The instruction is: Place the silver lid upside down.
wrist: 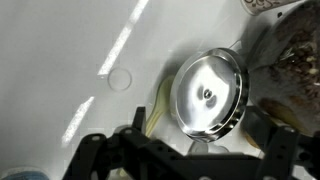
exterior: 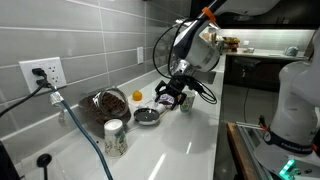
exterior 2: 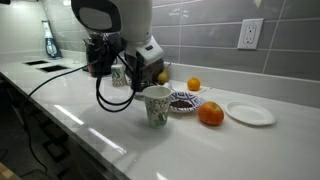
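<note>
I should next grab the silver lid (wrist: 208, 92) by one edge of its rim, centre free, to flip it.
The silver lid (wrist: 208, 92) lies on the white counter, round and shiny with a small spot at its centre. It also shows in an exterior view (exterior: 147, 116). I cannot tell which face is up. My gripper (wrist: 185, 160) hangs just above and beside the lid with its dark fingers spread wide and nothing between them. It shows in both exterior views (exterior: 168, 97) (exterior 2: 125, 72). In the exterior view from along the counter, I cannot make the lid out.
A dark brownish round vessel (exterior: 103, 105) (wrist: 295, 60) sits close to the lid by the wall. Nearby are an orange (exterior: 137, 96), an upside-down paper cup (exterior: 114, 135), a patterned white cup (exterior 2: 156, 105), an apple (exterior 2: 210, 114), a white plate (exterior 2: 250, 113) and a blue cable (exterior: 85, 130).
</note>
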Controlling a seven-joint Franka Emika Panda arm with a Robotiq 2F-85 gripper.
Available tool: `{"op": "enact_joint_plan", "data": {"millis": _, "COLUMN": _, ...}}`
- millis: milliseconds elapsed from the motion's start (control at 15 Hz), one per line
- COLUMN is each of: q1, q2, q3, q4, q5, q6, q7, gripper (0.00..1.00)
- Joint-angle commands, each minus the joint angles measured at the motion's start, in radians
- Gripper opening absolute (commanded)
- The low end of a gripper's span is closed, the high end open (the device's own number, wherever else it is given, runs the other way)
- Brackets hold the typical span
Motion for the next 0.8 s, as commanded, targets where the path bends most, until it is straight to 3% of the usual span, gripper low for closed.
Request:
{"op": "enact_joint_plan", "data": {"millis": 0, "q1": 0.007, "q2": 0.086, "q3": -0.003, "q4": 0.055, "q5": 0.053, "q6": 0.023, "q7": -0.125, "gripper": 1.0}}
{"op": "enact_joint_plan", "data": {"millis": 733, "q1": 0.003, "q2": 0.252, "q3": 0.019, "q4": 0.173, "q5": 0.156, "q6": 0.05, "q7": -0.289, "gripper": 1.0}}
